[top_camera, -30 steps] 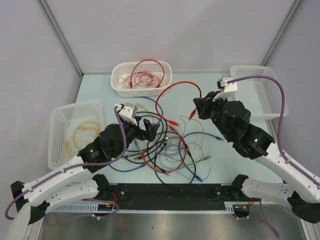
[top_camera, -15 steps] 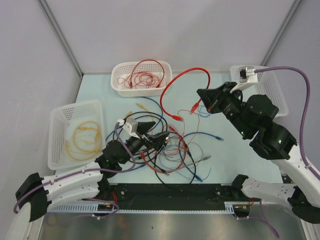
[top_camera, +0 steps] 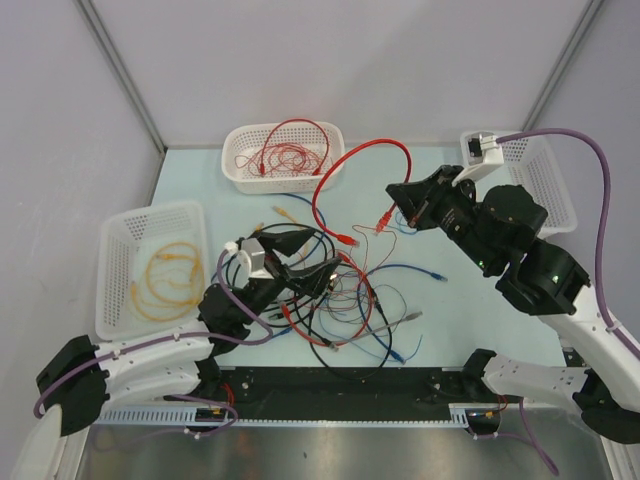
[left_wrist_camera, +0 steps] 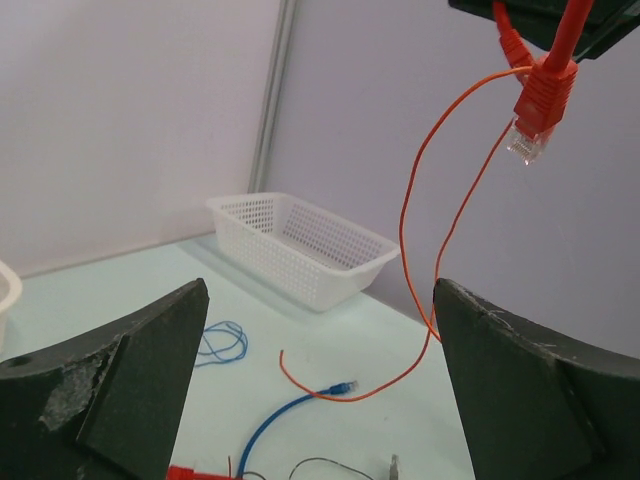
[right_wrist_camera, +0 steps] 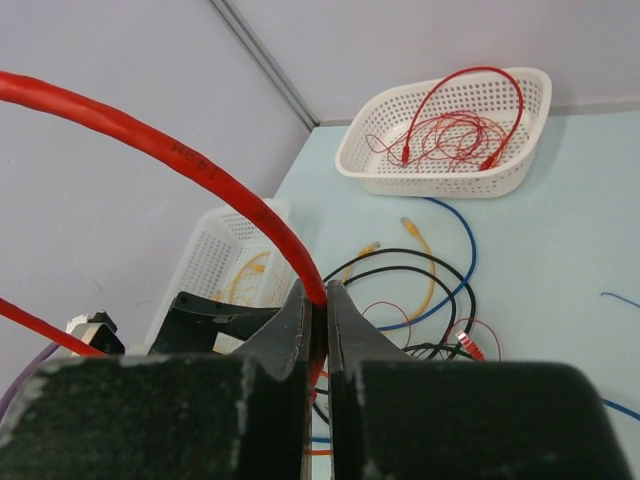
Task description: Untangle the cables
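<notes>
My left gripper moves forward next before closing on the thin orange-red wire, since the strands below the red plug point(top_camera: 384, 221) point(left_wrist_camera: 535, 110) dangle beyond both fingers.
The cables point(top_camera: 345, 290) lie tangled mid-table: thin red, blue, black and grey wires with small plugs. My right gripper point(top_camera: 398, 203) is shut on a thick red cable point(top_camera: 350, 152), which arches back over the table. In the right wrist view the jaws point(right_wrist_camera: 318, 295) pinch that red cable point(right_wrist_camera: 170, 150). My left gripper point(top_camera: 318, 253) hovers open over the tangle's left side. Between its fingers point(left_wrist_camera: 320, 370) I see the table, a blue cable's plug point(left_wrist_camera: 343, 385) and a thin orange-red wire point(left_wrist_camera: 420, 230). The red cable's plug point(left_wrist_camera: 535, 110) dangles above.
A white basket point(top_camera: 240, 170) at the back holds red wires. A left basket point(top_camera: 120, 250) holds yellow cables. A right basket point(top_camera: 545, 195) stands behind the right arm. Yellow plugs point(top_camera: 285, 213) lie behind the tangle.
The right gripper has lifted the red cable up and back, so its loop now arches higher. The left arm has drawn back toward the near edge and its open gripper has tilted up.
</notes>
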Motion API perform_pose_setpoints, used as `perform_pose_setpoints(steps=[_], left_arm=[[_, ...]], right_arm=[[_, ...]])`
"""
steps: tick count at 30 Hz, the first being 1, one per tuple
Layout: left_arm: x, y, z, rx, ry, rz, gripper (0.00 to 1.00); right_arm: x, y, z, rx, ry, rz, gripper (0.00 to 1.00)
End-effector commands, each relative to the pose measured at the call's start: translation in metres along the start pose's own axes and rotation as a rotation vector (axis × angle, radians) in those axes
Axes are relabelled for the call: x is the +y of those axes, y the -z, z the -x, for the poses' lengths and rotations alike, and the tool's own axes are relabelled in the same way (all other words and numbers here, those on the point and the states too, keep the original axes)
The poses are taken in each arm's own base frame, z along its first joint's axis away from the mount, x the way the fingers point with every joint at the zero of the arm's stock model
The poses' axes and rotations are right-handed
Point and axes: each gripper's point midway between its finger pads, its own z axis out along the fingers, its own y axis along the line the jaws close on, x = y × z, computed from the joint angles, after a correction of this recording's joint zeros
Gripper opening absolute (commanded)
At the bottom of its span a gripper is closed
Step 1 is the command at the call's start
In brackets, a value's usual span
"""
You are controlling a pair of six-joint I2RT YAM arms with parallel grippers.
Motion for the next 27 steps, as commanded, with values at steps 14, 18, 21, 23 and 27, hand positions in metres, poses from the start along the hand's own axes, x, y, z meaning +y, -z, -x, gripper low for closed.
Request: perform_pose_setpoints(steps=[14,18,21,23,27], left_arm=[[-0.055,-0.049,0.037,-0.211,0.034,-0.275,0.95],[-0.056,-0.057,0.035,-0.21,0.032,-0.278,0.84],[-0.052,-0.061,0.031,-0.197,0.027,-0.259,0.55],[-0.049,-0.062,0.028,-0.18,0.029,-0.239,0.33],[-0.037,-0.055,0.027,-0.141,0.02,-0.17,0.0]], right_arm=[[0.033,0.0,-0.007,0.077,-0.129,0.125,0.0],[0.033,-0.001,-0.01,0.089,-0.132,0.123,0.0],[0.034,-0.002,-0.012,0.094,-0.131,0.125,0.0],[0.032,-0.002,-0.012,0.096,-0.129,0.12,0.0],[0.028,-0.001,-0.009,0.08,-0.112,0.099,0.0]])
